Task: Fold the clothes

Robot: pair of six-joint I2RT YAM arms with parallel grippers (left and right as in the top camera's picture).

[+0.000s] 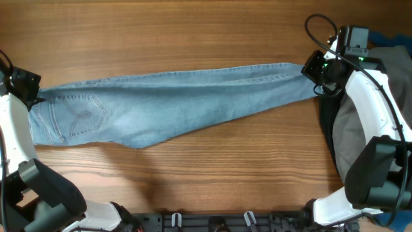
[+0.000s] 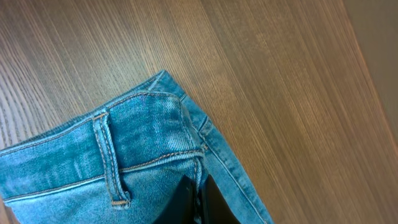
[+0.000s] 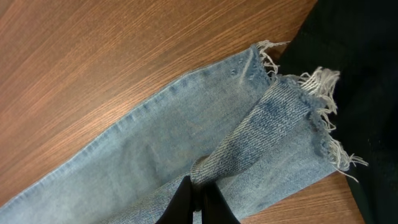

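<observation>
I should open my left gripper now. The upper layer's long edge lies along the far edge of the lower layer beside my fingers, so the jeans [image 2: 149, 121] would stay folded.
The light blue jeans [image 1: 167, 103] lie stretched flat across the wooden table, waistband at the left, frayed hems at the right, one stitched back pocket showing. My left gripper [image 1: 33, 96] is shut on the jeans at the waistband edge; in the left wrist view its black fingers [image 2: 198, 202] pinch a seam below the waistband [image 2: 143, 134]. My right gripper [image 1: 317, 76] is shut on a raised fold of the leg; in the right wrist view the fingers [image 3: 198, 202] pinch denim near the frayed hems [image 3: 311, 93].
A plain grey garment [image 1: 357, 129] with black fabric [image 1: 329, 125] lies at the table's right edge, beside the hems; the black fabric [image 3: 354, 56] also shows in the right wrist view. Bright blue fabric [image 1: 393, 40] sits at the far right corner. Bare wood [image 1: 193, 38] lies behind the jeans.
</observation>
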